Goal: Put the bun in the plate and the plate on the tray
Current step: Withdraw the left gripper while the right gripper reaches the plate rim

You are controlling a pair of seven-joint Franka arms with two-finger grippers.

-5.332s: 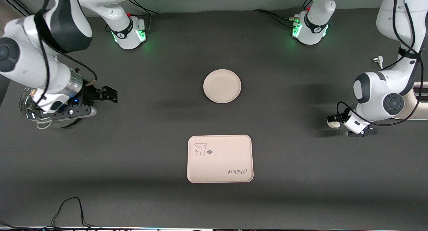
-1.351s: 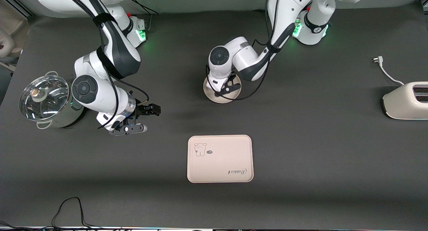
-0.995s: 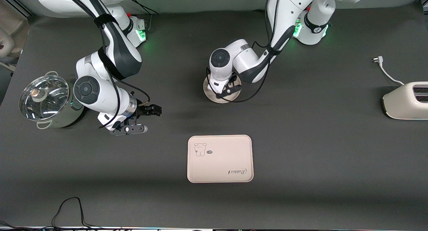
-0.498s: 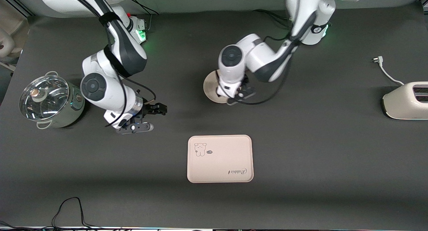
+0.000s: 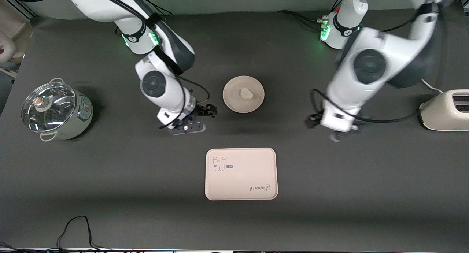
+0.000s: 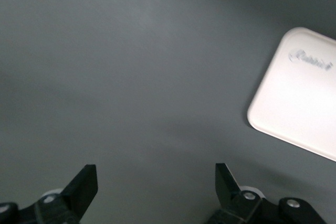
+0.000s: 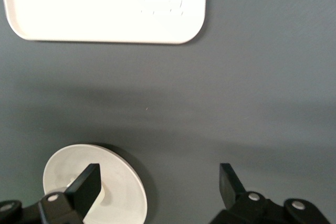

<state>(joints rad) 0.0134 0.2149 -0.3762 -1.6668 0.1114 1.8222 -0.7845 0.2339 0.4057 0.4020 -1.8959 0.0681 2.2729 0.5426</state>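
The right gripper grabs the plate's rim (image 5: 223, 95) next, so that the bun stays put going onto the tray (image 5: 241, 179).
The bun (image 5: 246, 95) lies in the round cream plate (image 5: 234, 99) at mid-table. The pale pink tray (image 5: 241, 179) with the rabbit drawing and "Rabbit" lettering lies empty, nearer the front camera than the plate. My right gripper (image 5: 208, 111) is open and empty, just beside the plate toward the right arm's end. Its wrist view shows the plate (image 7: 123, 192) by one finger and the tray (image 7: 79, 9). My left gripper (image 5: 311, 121) is open and empty, up over bare table between plate and toaster. Its wrist view shows a tray corner (image 6: 299, 93).
A pale cream pot with a glass lid (image 5: 55, 110) stands at the right arm's end. A cream toaster (image 5: 445, 110) stands at the left arm's end. A black cable (image 5: 77, 227) lies at the table's front edge.
The left gripper let go of the bun in the plate and swung away toward the toaster end. The right gripper moved from near the pot to just beside the plate.
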